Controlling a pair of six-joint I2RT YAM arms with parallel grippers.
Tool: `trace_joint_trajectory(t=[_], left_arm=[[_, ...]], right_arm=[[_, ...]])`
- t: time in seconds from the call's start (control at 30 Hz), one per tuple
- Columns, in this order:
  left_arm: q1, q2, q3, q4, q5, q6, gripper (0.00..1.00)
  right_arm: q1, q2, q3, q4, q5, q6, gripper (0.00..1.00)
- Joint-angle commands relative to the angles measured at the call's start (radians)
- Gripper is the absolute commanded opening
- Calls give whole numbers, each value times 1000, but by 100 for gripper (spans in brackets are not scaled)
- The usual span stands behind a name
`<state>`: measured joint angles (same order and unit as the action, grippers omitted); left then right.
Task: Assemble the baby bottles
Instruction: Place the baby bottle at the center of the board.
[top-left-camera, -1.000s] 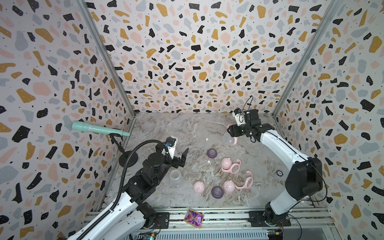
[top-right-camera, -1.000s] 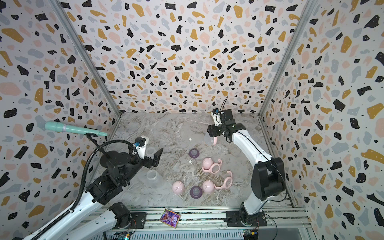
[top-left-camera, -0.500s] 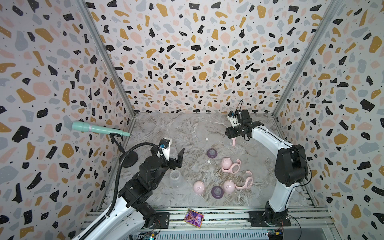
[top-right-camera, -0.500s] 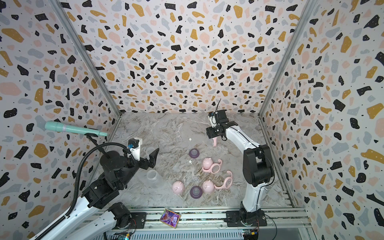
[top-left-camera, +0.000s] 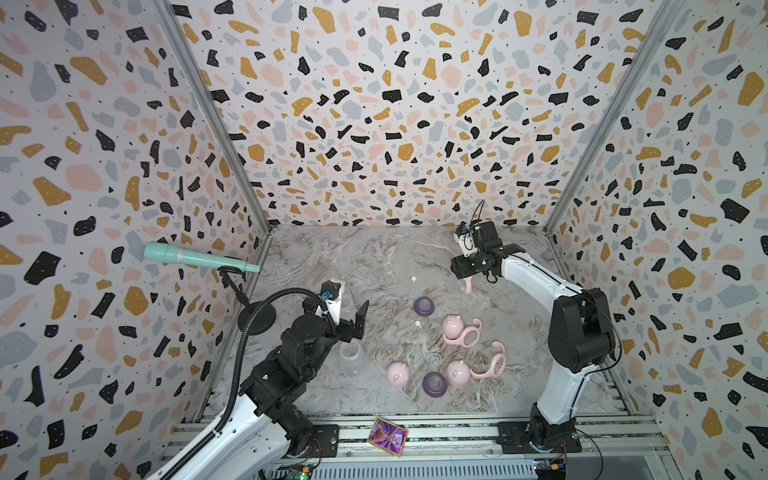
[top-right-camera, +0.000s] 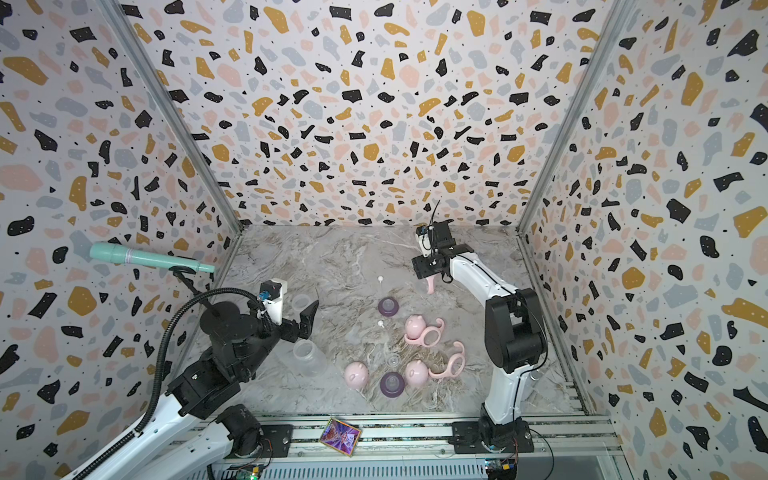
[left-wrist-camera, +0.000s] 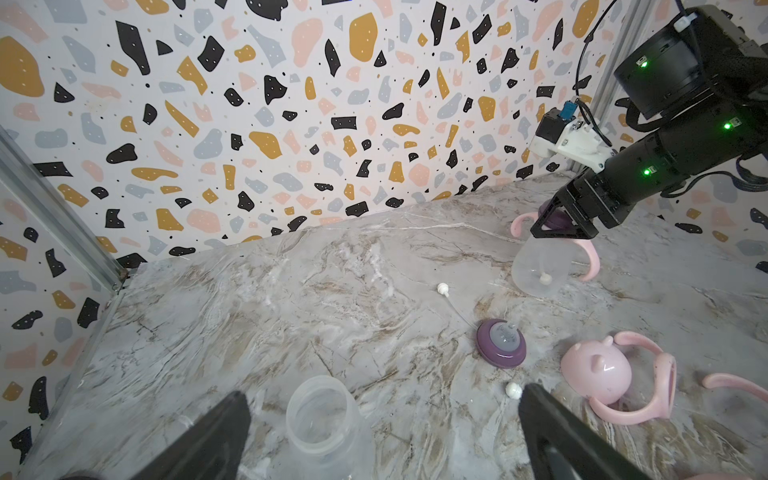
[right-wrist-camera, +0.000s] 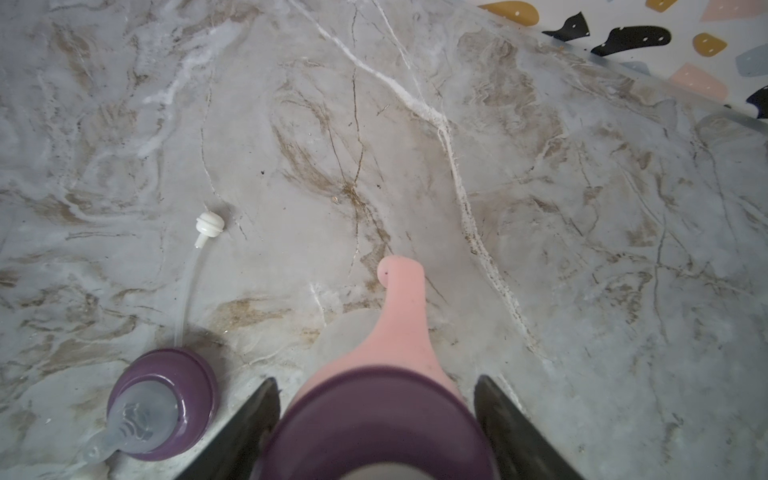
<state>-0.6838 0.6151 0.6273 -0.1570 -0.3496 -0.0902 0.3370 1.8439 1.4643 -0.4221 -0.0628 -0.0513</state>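
Observation:
The bottle is standing upright on the marble floor with its purple ring (right-wrist-camera: 376, 404) flat over its pink collar, so the robot's right gripper needs to let go of the bottle now.
My right gripper (top-left-camera: 469, 270) is shut on a partly built baby bottle (left-wrist-camera: 540, 266) near the back right. That bottle has a clear body, a pink handled collar (right-wrist-camera: 401, 307) and a purple ring (right-wrist-camera: 378, 419) that sits between the jaws. My left gripper (left-wrist-camera: 384, 395) hangs wide open and empty at the left, over a clear bottle body (left-wrist-camera: 320, 419) standing upright. A second clear body (top-left-camera: 351, 359) lies nearer the front. Loose on the floor are two purple teat rings (top-left-camera: 424, 306) (top-left-camera: 434, 383), three pink dome caps (top-left-camera: 452, 326) (top-left-camera: 397, 373) (top-left-camera: 458, 372) and two pink collars (top-left-camera: 467, 337) (top-left-camera: 494, 361).
A teal microphone (top-left-camera: 195, 259) on a black stand reaches in from the left wall. Two small white straw weights (top-left-camera: 413, 279) (top-left-camera: 417, 324) lie on the marble floor. A colourful card (top-left-camera: 387, 436) rests on the front rail. Terrazzo walls close in three sides.
My right arm has folded in, and its gripper has shifted slightly left with the bottle still in it. My left gripper has drawn back a little toward the front and stays open.

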Motion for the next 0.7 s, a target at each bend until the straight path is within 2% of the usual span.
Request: trace_joint_trajectory(t=[0.0, 0.13, 0.23, 0.3, 0.37, 0.57, 0.67], left_arm=[[0, -7, -8, 22, -10, 13, 100], [0, -6, -10, 19, -10, 13, 100], [0, -6, -12, 16, -8, 16, 100], [0, -5, -11, 12, -10, 18, 100], [0, -6, -10, 8, -13, 19, 100], [0, 7, -11, 10, -27, 20, 100], [0, 14, -10, 13, -55, 11, 100]], right_arm=[[5, -11, -4, 4, 1, -5, 55], [5, -21, -9, -2, 0, -5, 68], [5, -28, -1, -19, -3, -9, 80], [7, -42, 6, -35, -2, -9, 93], [10, -68, 9, -42, 3, -6, 100], [40, -149, 42, -128, 40, 9, 99], [81, -222, -6, -158, 56, 48, 99]])
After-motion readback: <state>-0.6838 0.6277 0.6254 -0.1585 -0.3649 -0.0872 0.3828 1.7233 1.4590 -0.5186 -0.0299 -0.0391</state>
